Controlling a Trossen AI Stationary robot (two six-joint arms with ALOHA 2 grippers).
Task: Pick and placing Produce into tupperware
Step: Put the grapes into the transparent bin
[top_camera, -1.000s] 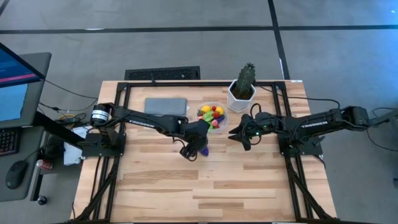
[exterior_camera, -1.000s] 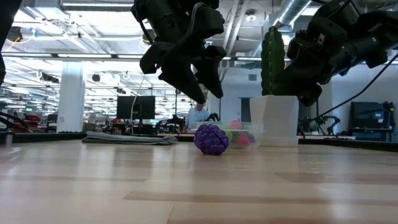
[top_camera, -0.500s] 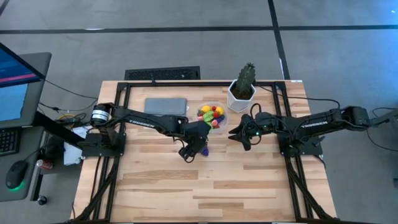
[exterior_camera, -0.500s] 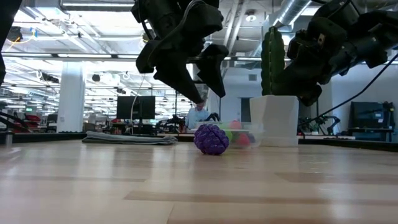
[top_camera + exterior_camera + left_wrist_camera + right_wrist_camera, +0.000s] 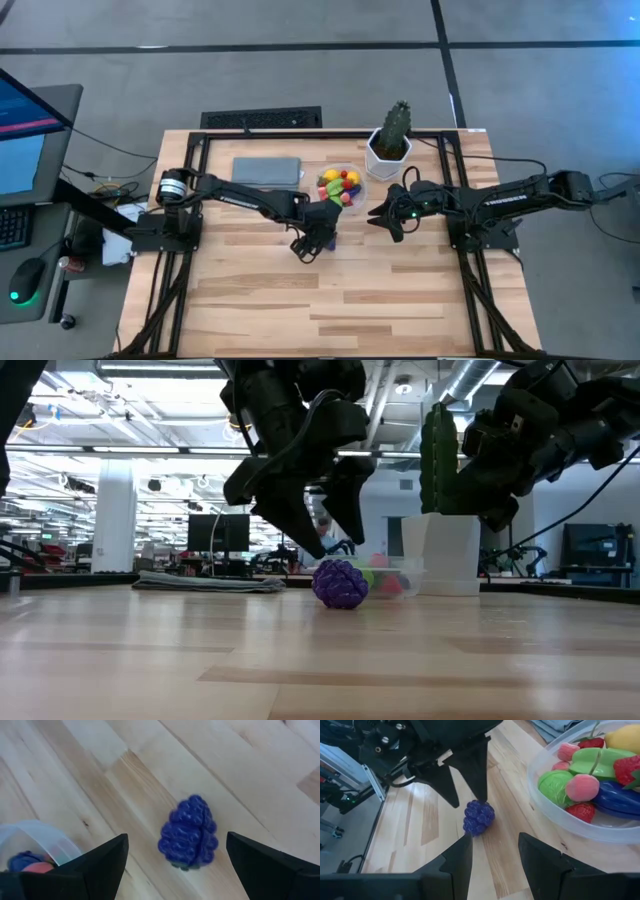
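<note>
My left gripper's fingers are still above the purple grapes (image 5: 188, 832), with wood showing between in the left wrist view, so it comes down next before it closes.
A purple bumpy toy fruit (image 5: 189, 840) lies on the bare wood, near side of the tupperware. My left gripper (image 5: 332, 548) hangs open just above it, pointing down, one finger over each side; it touches nothing. The same fruit (image 5: 479, 818) shows under those fingers in the right wrist view. The tupperware (image 5: 341, 187), round and clear, holds several toy fruits in yellow, green, red and purple. My right gripper (image 5: 386, 215) waits open to the right of the tupperware, above the table.
A white pot with a green cactus (image 5: 389, 148) stands at the far edge, right of the tupperware. A folded grey-blue cloth (image 5: 267, 171) lies to its left. The near half of the table (image 5: 330, 300) is bare wood.
My left gripper has come down toward the purple fruit and shifted slightly over it, staying open. The fruit has not moved.
</note>
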